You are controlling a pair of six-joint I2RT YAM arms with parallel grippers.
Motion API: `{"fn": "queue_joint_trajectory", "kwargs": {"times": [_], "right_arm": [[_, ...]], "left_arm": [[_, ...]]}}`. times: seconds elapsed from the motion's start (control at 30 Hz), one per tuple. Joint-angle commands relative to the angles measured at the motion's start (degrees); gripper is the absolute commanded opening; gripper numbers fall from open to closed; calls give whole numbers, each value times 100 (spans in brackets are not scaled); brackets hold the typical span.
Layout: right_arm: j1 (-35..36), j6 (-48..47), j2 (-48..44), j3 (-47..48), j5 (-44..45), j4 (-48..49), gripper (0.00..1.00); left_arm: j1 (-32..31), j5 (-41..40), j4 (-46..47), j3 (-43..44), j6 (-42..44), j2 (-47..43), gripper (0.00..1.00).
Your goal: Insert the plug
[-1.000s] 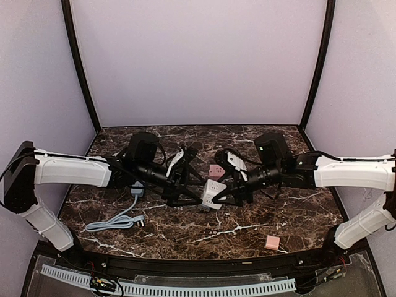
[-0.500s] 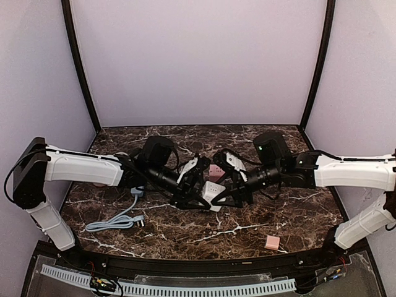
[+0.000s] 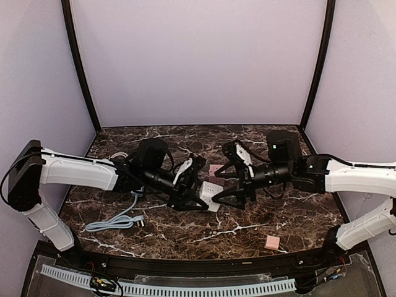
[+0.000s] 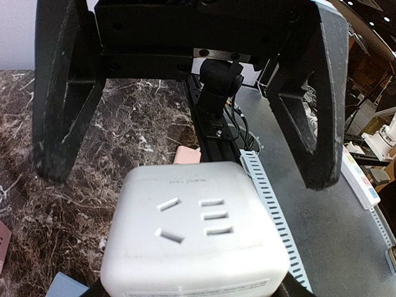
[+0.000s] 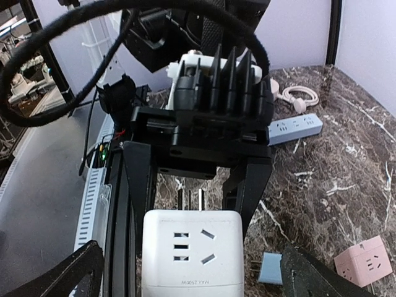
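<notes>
My right gripper grabs the white plug [image 3: 212, 195] [image 5: 193, 258] by its sides next, opposite the metal prongs, so the prongs stay free to insert.
The plug [image 3: 211, 193] is a white cube with socket slots on its faces and metal prongs [image 5: 190, 199] on one side. My left gripper [image 3: 199, 193] is shut on it just above the middle of the table. In the left wrist view the plug [image 4: 195, 238] fills the bottom, and my own fingers barely show beside it. My right gripper [image 3: 223, 177] faces it from the right, open wide. Its fingers [image 4: 309, 105] stand off both sides of the cube without touching. The right wrist view shows the plug [image 5: 192, 253] between the left gripper's black fingers [image 5: 139, 179].
A blue-grey power strip [image 5: 295, 127] lies on the marble by the left arm, with a coiled grey cable [image 3: 114, 221] near the front left. Pink cubes sit behind the grippers [image 3: 215, 170] and at the front right [image 3: 272, 242]. A small blue plug [image 5: 270, 267] lies below the cube.
My left gripper came in and shut on the white plug. My right gripper then let go, opened wide and drew back a little to the right.
</notes>
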Motion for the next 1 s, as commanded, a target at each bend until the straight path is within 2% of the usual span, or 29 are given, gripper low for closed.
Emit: {"fn": "queue_joint_trajectory", "kwargs": {"times": [0.0, 0.2, 0.37, 0.5, 0.6, 0.7, 0.87, 0.97], "right_arm": [[47, 640, -371, -474, -47, 1341, 99], [47, 1144, -559, -811, 176, 2330, 99], [47, 1291, -643, -928, 237, 2649, 99], [47, 1279, -449, -794, 64, 2594, 98], [47, 1426, -347, -784, -101, 2822, 92], [47, 1508, -306, -781, -136, 2955, 82], [56, 1660, -284, -784, -284, 3099, 80], [64, 1739, -300, -793, -383, 3157, 74]], "left_arm": [[-39, 66, 1226, -232, -687, -414, 15], [-35, 204, 2485, -354, -1635, -389, 13], [-39, 226, 2785, -321, -2013, -451, 13], [-38, 412, 3363, -377, -2435, -484, 13], [-32, 419, 3556, -370, -2586, -484, 13], [-39, 406, 3620, -387, -2601, -474, 13], [-39, 326, 3545, -374, -2483, -428, 13], [-39, 271, 3479, -349, -2375, -383, 13]]}}
